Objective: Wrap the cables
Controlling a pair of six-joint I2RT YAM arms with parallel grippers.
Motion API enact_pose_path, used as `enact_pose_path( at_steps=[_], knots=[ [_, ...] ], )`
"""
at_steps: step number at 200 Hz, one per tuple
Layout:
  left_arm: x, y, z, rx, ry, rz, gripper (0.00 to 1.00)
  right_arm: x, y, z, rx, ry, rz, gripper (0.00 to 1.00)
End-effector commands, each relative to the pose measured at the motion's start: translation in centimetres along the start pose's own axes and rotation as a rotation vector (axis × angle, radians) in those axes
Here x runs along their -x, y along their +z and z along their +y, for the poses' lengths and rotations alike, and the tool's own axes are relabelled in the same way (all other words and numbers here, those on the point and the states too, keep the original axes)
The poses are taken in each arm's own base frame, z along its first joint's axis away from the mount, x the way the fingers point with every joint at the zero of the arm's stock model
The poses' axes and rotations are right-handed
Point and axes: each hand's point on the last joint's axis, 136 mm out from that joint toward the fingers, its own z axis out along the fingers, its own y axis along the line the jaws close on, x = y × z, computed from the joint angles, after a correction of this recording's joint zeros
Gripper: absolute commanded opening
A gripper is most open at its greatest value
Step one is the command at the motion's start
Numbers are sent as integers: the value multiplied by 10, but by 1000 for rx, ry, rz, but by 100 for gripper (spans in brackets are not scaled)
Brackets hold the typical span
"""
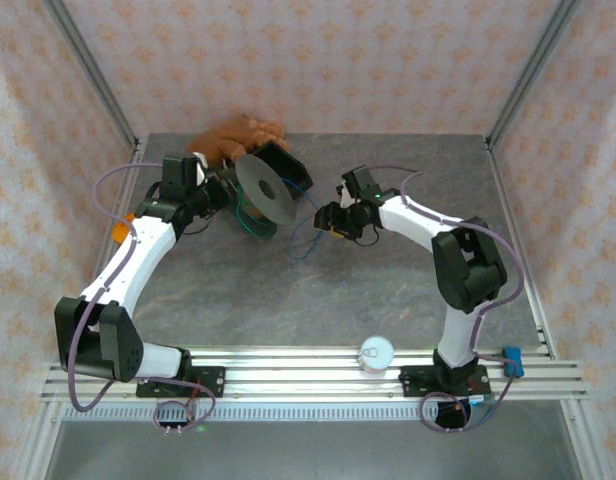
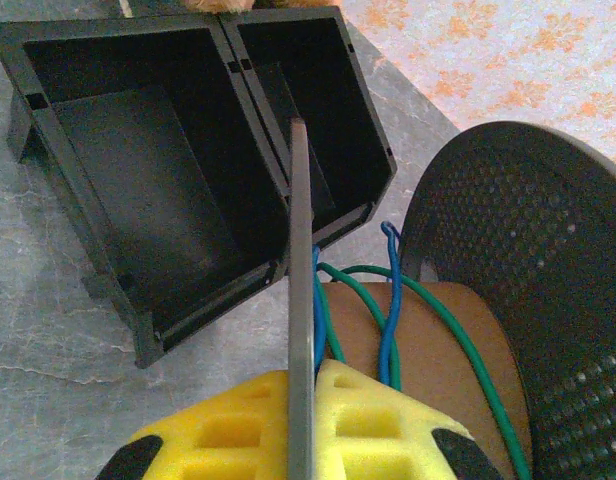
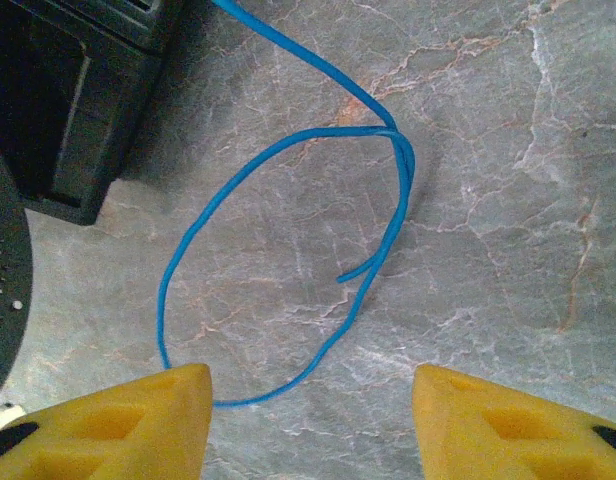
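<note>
My right gripper grabs the blue cable [image 2: 390, 320] by its loose loop next. The part of the cable between loop and spool stays free to wrap around the spool's core.
A grey spool [image 1: 263, 190] stands on edge at the back of the table. My left gripper [image 1: 220, 195] is shut on the thin edge of one spool flange [image 2: 300, 260], its yellow fingers [image 2: 378, 410] pressed against both sides. A green cable [image 2: 468, 350] and a blue cable [image 2: 390, 320] lie over the spool's brown core [image 2: 428, 340]. The blue cable trails off into a loose loop [image 3: 288, 270] flat on the table, its free end inside the loop. My right gripper [image 3: 313, 400] hovers open over that loop [image 1: 306, 243], holding nothing.
A black two-compartment box [image 2: 188, 150] lies tipped just behind the spool [image 1: 288, 165]. A brown soft object [image 1: 243, 135] sits at the back. A white cup [image 1: 376, 355] stands on the front rail. The marbled table [image 3: 508, 200] is bare right of the loop.
</note>
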Motion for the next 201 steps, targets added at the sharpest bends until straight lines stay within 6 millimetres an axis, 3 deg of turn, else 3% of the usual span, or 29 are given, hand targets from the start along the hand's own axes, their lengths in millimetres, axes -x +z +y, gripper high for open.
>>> enact_pose_path(
  at_steps=[1, 30, 89, 139, 201],
  knots=[
    [19, -20, -30, -102, 40, -95, 0, 8, -21, 29, 104, 51, -65, 51],
    [19, -22, -30, -102, 34, -97, 0, 18, -19, 43, 205, 176, -108, 44],
    [15, -23, -27, -102, 29, -95, 0, 34, 16, 44, 289, 374, -144, 37],
    [14, -24, -27, -109, 25, -94, 0, 39, 46, 32, 280, 485, -151, 35],
    [14, -26, -29, -119, 27, -96, 0, 47, 62, 24, 269, 533, -166, 35]
  ],
)
